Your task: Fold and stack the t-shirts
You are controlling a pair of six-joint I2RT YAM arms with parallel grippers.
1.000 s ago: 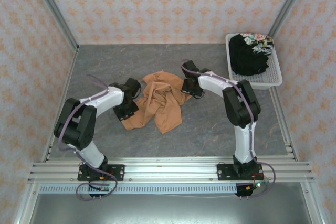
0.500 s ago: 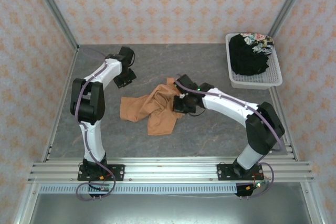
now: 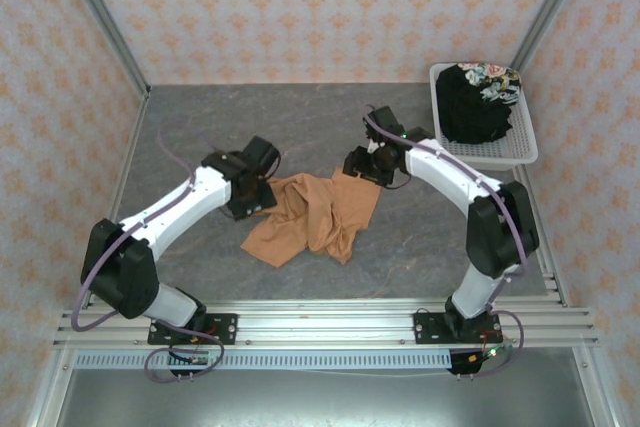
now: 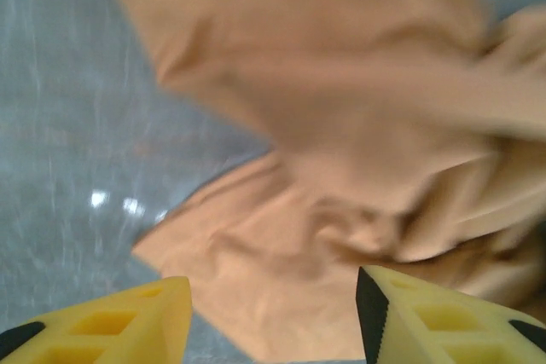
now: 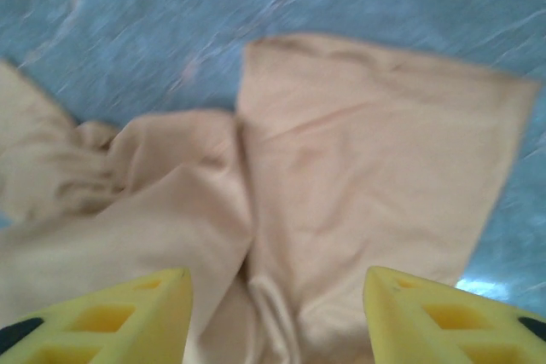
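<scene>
The orange t-shirt's flat outer panel [image 3: 355, 198] [image 5: 375, 168] lies beyond its crumpled middle, so my right gripper needs to grip it there next. Then my right gripper should spread the t-shirt for folding.
The light orange t-shirt [image 3: 318, 215] lies crumpled on the grey table [image 3: 210, 122], plain side up, no print showing. My left gripper [image 3: 266, 192] hovers at its left upper edge. In the left wrist view it [image 4: 273, 321] is open, with orange cloth [image 4: 324, 125] below and nothing between its yellow fingers [image 4: 128, 321]. My right gripper [image 3: 360, 167] is at the shirt's upper right corner. In the right wrist view it [image 5: 277, 317] is open over a flat panel of the shirt [image 5: 367, 176]. The black t-shirt [image 3: 472, 112] with a floral patch [image 3: 492, 76] sits bunched in the basket.
The white mesh basket [image 3: 525, 152] stands at the back right corner. Patterned walls close in the back and both sides. A metal rail [image 3: 320, 322] with both arm bases runs along the near edge.
Both grippers have gone from shut to open and let go of the orange shirt. The left arm swung out to the back left and returned. The shirt now lies lower and more spread out.
</scene>
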